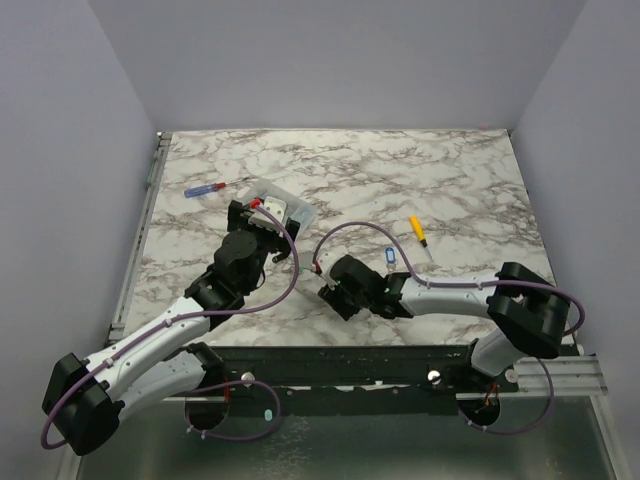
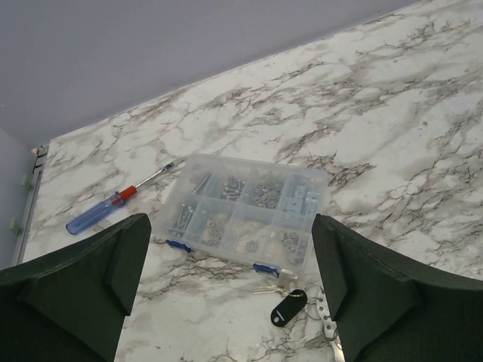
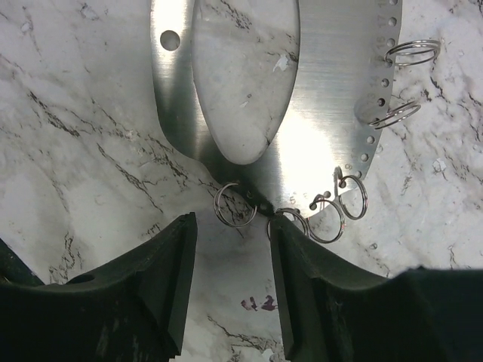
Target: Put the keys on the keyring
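My right gripper's fingers are on either side of the keyring's end split ring, its near edge level with both fingers, so it is now time to close.
The keyring (image 3: 332, 113) is a flat shiny silver loop with an oval opening and a row of edge holes carrying several small split rings (image 3: 234, 205). It lies on the marble just ahead of my right gripper (image 3: 232, 253), which is open and empty, fingertips close to its rounded end. A blue-tagged key (image 1: 390, 258) and a yellow-handled screwdriver (image 1: 417, 228) lie right of the right gripper (image 1: 335, 288). My left gripper (image 2: 226, 294) is open and empty above a black-tagged key (image 2: 289, 307) with a silver key (image 2: 281, 285). In the top view the left gripper (image 1: 262, 215) is beside the box.
A clear plastic compartment box (image 2: 245, 211) of screws and nuts lies ahead of the left gripper, also in the top view (image 1: 288, 208). A red-and-blue screwdriver (image 2: 113, 204) lies left of it. Purple cables loop over both arms. Grey walls enclose the marble table (image 1: 400, 170).
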Controlling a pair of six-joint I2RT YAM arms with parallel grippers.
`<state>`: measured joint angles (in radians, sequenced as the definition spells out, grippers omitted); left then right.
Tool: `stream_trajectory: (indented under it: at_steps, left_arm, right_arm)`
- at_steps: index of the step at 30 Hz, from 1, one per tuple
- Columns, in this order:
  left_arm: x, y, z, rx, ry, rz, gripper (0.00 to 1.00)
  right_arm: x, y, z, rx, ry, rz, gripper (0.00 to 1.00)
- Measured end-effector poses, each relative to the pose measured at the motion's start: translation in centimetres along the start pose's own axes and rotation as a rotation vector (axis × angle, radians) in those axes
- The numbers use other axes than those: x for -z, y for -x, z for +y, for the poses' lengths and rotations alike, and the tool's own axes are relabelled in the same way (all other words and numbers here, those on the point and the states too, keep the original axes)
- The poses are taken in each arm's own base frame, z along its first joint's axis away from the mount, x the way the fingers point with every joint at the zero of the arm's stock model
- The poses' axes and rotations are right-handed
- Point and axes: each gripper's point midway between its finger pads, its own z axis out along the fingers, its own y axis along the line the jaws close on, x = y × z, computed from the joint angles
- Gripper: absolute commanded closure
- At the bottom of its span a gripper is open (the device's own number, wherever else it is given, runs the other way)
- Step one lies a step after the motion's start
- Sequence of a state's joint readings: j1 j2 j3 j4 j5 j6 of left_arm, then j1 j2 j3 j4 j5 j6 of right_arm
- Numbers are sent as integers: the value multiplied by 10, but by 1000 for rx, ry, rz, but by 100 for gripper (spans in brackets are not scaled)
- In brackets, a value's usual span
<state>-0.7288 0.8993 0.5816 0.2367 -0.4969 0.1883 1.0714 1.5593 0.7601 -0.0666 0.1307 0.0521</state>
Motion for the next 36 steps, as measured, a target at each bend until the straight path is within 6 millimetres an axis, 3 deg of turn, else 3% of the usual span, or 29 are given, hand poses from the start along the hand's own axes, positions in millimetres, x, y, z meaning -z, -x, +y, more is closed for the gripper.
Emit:
stream_trajectory:
  at_steps: [8, 14, 18, 30, 36]
  left_arm:
    - [0, 0, 0, 0, 0, 0, 4]
    - [0, 0, 0, 0, 0, 0, 4]
    - [0, 0, 0, 0, 0, 0, 4]
    - [0, 0, 0, -1, 0, 0, 4]
    - [0, 0, -2, -2, -11, -1, 4]
  right_arm:
    - [-6, -1, 0, 15, 0, 23, 66]
    - [-6, 1, 0, 31, 0, 20, 89]
    - [-6, 5, 0, 36, 1, 13, 98]
    - [-4, 8, -2, 93, 8, 4, 99]
    - [21, 22, -9, 156, -7, -83, 99]
